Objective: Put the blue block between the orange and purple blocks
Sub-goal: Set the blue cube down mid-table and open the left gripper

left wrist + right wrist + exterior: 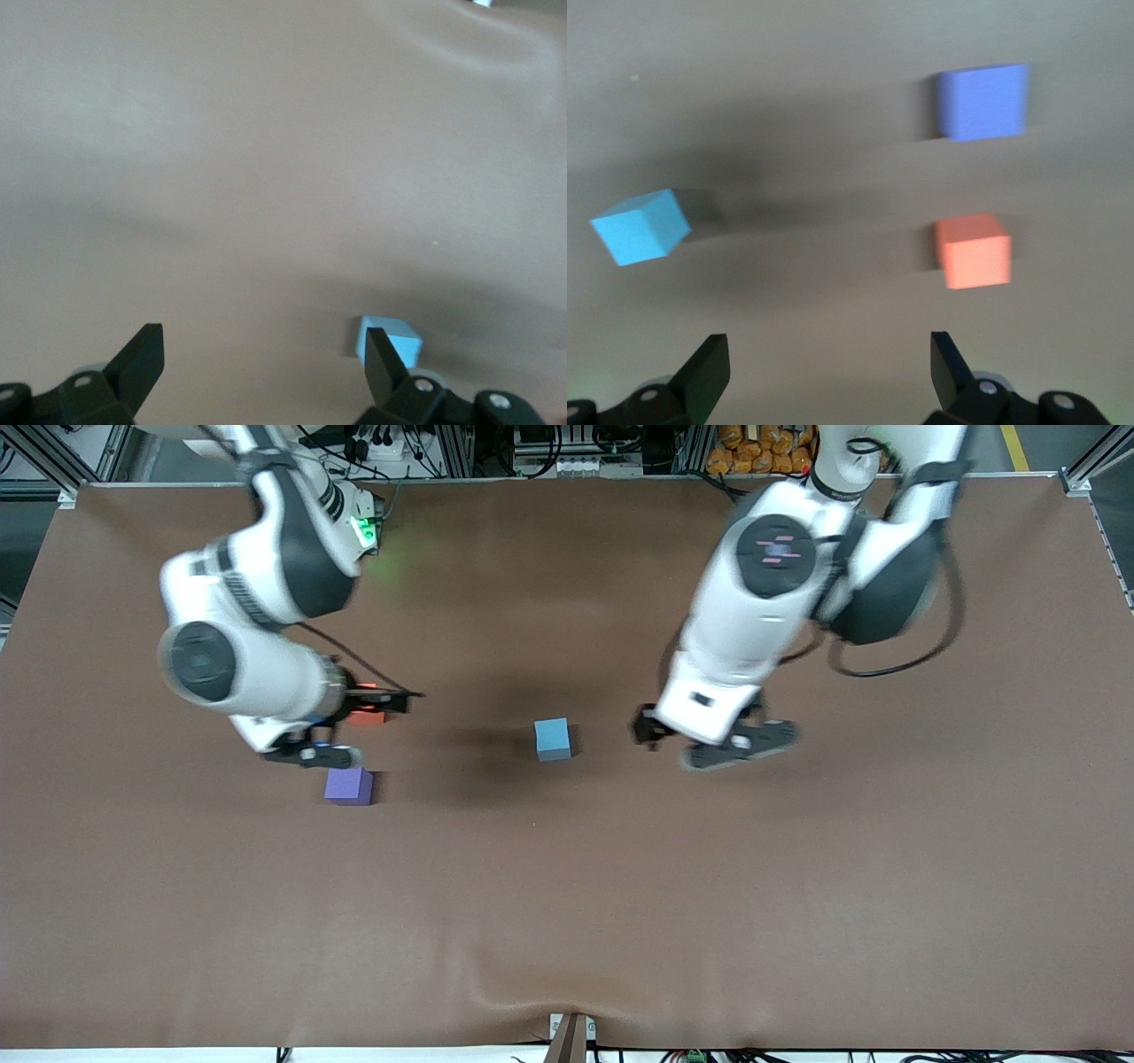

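My right gripper grabs the blue block by two opposite sides next, so that the block then goes between the orange (973, 251) and purple blocks.
The sky-blue block (553, 740) sits alone on the brown table near the middle. The purple block (349, 786) lies toward the right arm's end. The orange block (368, 715) lies a little farther from the front camera than the purple one and is mostly hidden under the right hand. My right gripper (319, 751) hovers over the spot beside these two, open and empty. Its wrist view shows the gripper (828, 363), the orange (973, 251), purple (982, 102) and blue (642, 227) blocks. My left gripper (700, 740) is open and empty beside the blue block, toward the left arm's end. In its wrist view (261, 354) one finger partly covers the blue block (391, 334).
The brown table cover (567, 903) stretches wide and bare toward the front camera, with a wrinkle at its front edge. Cables and orange items lie past the table's edge near the robots' bases.
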Motion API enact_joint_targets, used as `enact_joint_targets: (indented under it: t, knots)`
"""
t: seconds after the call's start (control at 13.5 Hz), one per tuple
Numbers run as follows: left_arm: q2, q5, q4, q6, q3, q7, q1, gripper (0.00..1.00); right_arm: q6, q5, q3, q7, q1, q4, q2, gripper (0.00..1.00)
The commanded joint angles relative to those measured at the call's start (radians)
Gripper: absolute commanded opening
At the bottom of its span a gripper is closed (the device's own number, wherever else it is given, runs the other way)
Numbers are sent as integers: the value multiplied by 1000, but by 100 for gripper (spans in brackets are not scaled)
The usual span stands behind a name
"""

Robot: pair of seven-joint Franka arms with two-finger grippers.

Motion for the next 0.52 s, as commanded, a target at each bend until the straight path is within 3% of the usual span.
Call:
enact_joint_targets:
  t: [0.0, 0.45]
  knots:
    - [-101, -17, -78, -49, -12, 163, 133, 100, 127, 14, -12, 50, 133, -5, 74, 100]
    - [-155, -11, -77, -126, -9, 427, 353, 100, 446, 11, -12, 132, 299, 0, 263, 100]
